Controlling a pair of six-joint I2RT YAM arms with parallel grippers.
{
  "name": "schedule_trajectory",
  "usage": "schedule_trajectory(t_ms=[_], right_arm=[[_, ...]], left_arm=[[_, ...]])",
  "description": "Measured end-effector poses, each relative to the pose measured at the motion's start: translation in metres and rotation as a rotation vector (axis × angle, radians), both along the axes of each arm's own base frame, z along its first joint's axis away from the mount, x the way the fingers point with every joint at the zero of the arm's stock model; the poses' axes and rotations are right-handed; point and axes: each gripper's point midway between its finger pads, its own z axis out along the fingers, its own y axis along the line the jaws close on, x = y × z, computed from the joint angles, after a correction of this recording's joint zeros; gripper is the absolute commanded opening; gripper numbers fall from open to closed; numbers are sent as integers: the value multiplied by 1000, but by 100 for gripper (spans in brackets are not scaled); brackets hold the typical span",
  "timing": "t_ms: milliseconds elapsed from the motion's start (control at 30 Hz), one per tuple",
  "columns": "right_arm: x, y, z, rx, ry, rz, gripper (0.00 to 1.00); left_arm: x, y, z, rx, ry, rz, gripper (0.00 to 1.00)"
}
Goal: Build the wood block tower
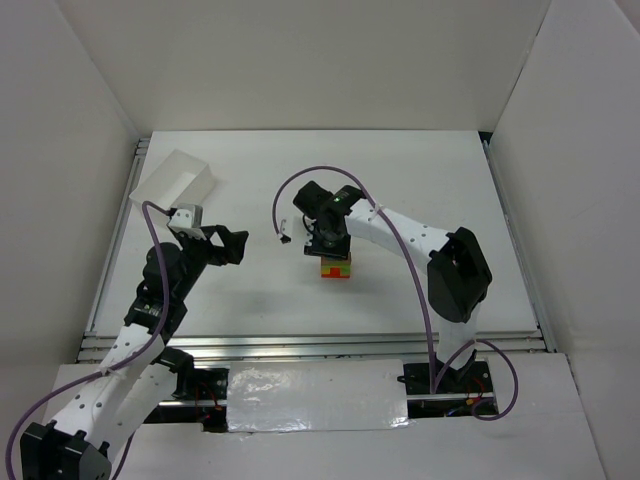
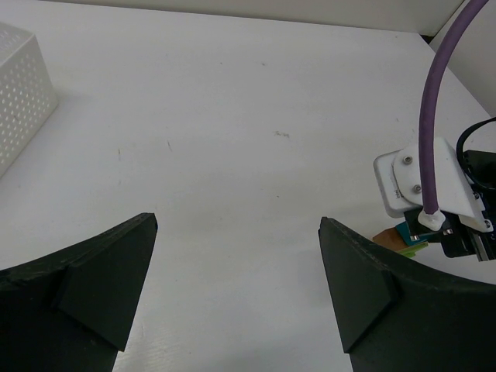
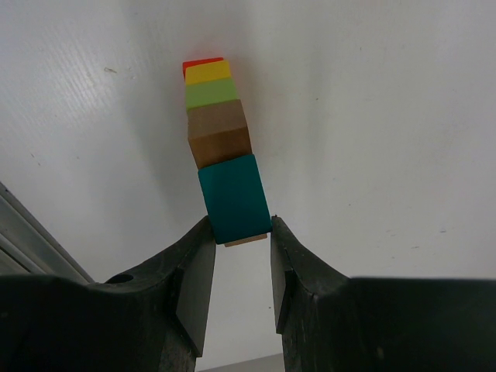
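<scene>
The teal block (image 3: 232,198) lies on top of the stack in line with the blocks below and would settle, so now it is time for my right gripper to release it.
The wood block tower (image 1: 336,267) stands mid-table, below my right gripper (image 1: 330,245). In the right wrist view the stack shows red, yellow, green and tan blocks with a teal block (image 3: 232,198) on top. My right gripper (image 3: 240,230) has its fingertips against both sides of the teal block's near end, shut on it. My left gripper (image 1: 232,247) hovers to the tower's left, open and empty; its jaws (image 2: 236,225) stand wide apart over bare table. A bit of the tower (image 2: 404,235) peeks out under the right wrist at the edge of that view.
A white perforated box (image 1: 175,185) lies at the back left, also in the left wrist view (image 2: 19,93). A purple cable (image 1: 300,180) loops above the right wrist. White walls enclose the table; a metal rail (image 1: 300,345) runs along its near edge.
</scene>
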Motion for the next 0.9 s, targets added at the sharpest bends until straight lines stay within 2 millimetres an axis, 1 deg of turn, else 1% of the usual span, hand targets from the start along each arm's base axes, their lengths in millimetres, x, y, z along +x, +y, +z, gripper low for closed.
schedule_trajectory(t_ms=[433, 600, 633, 833, 900], right_arm=[[-1, -1, -1, -4, 2, 0, 37], [-1, -1, -1, -4, 2, 0, 42], [-1, -1, -1, -4, 2, 0, 45], [-1, -1, -1, -5, 2, 0, 54], [-1, -1, -1, -5, 2, 0, 55]], left_arm=[[1, 0, -2, 2, 6, 0, 99], [1, 0, -2, 2, 6, -1, 99], [1, 0, -2, 2, 6, -1, 99], [0, -1, -2, 1, 6, -4, 99], [0, -1, -2, 1, 6, -5, 99]])
